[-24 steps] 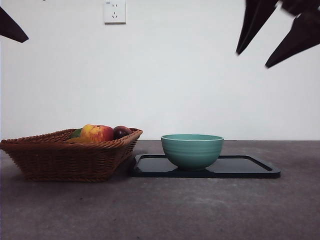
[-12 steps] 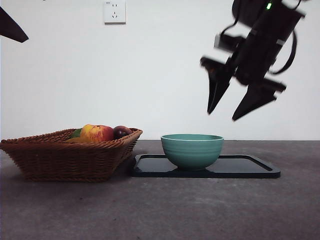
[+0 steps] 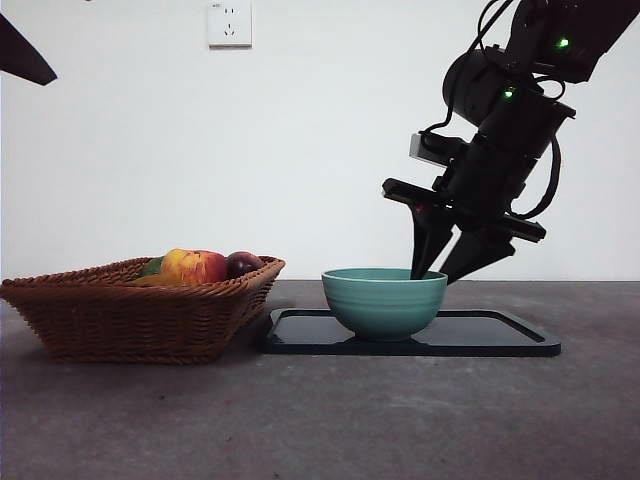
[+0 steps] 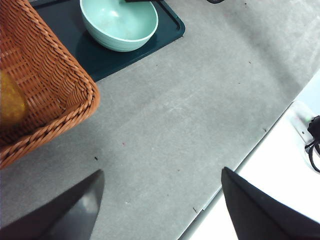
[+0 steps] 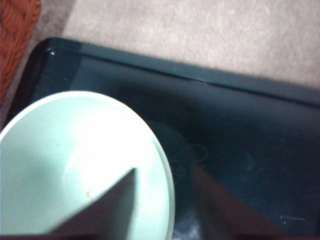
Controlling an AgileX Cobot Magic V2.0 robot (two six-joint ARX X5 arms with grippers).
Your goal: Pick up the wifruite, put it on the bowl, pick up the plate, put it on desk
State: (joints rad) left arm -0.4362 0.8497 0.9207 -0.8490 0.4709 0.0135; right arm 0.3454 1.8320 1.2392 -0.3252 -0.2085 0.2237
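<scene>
The bowl needs to come off the plate point(image 3: 495, 337). My right gripper should grab the teal-green bowl by its rim point(image 3: 430, 276) next.
The teal bowl point(image 3: 384, 300) point(image 4: 119, 22) point(image 5: 75, 165) stands on the dark rectangular plate point(image 3: 495, 337) point(image 4: 95, 57) point(image 5: 240, 130) on the grey desk point(image 3: 320, 420). My right gripper point(image 3: 430, 279) point(image 5: 162, 170) is open and straddles the bowl's right rim, one jaw inside the bowl and the other outside, above the plate. Nothing shows inside the bowl. A small orange-brown fruit, the wifruite point(image 4: 10, 102), lies in the wicker basket point(image 3: 130, 315) point(image 4: 45, 90). My left gripper point(image 4: 161, 172) hangs open over bare desk near its edge and holds nothing.
A red-yellow apple point(image 3: 193, 266) and a dark purple fruit point(image 3: 243, 263) also lie in the basket, which stands just left of the plate. A wall socket point(image 3: 229, 22) is on the white wall behind. The left arm's black tip point(image 3: 20, 55) shows at the top left.
My right arm has come down from the top right corner to the bowl, and its open jaws now sit at the bowl's right rim. Bowl, plate and basket have not moved.
</scene>
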